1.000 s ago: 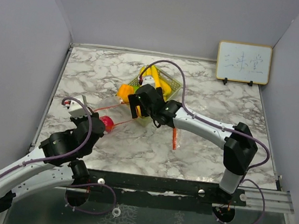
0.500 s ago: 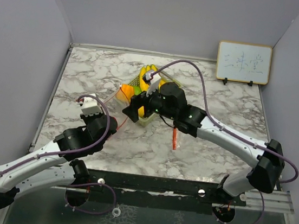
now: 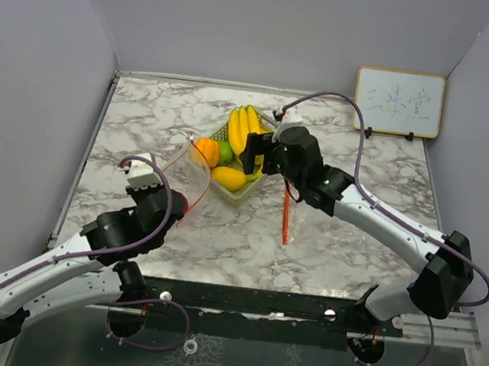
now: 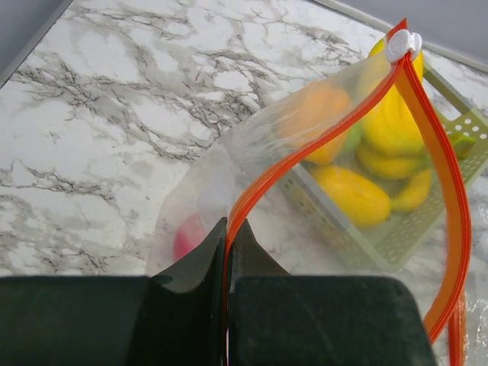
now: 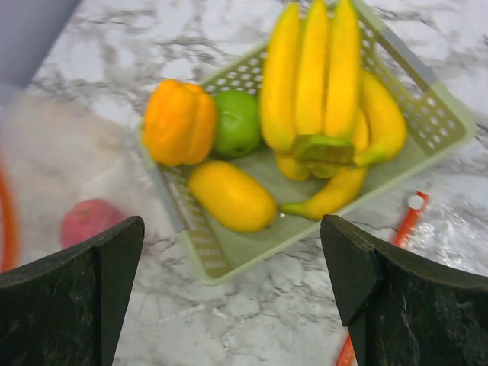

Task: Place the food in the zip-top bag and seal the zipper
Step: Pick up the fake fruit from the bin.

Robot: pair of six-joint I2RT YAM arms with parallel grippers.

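Observation:
The banana bunch (image 5: 320, 76) needs to go into the zip-top bag with its fingers free to enter, so my right gripper should next pick it up by its green stem end (image 5: 325, 150).
My left gripper (image 3: 173, 207) (image 4: 227, 242) is shut on the orange zipper edge of the clear zip-top bag (image 4: 229, 164), holding its mouth up. A red apple (image 4: 186, 238) (image 5: 88, 221) lies inside the bag. My right gripper (image 3: 252, 157) (image 5: 232, 229) is wide open and empty above the near edge of the pale green basket (image 3: 236, 193) (image 5: 427, 114). In the basket are a banana bunch (image 5: 320, 76), a single banana (image 5: 332, 197), a green lime (image 5: 238, 122), an orange fruit (image 5: 179, 122) and a yellow fruit (image 5: 229, 197). The bag's white slider (image 4: 402, 44) sits at the far end of the zipper.
The other zipper strip (image 3: 285, 219) lies on the marble table right of the basket. A small whiteboard (image 3: 398, 102) stands at the back right. Grey walls close in the table's left, back and right sides.
My right gripper has drawn back from the bag's mouth, up and to the right, and now hangs open over the basket. The left gripper still holds the zipper edge.

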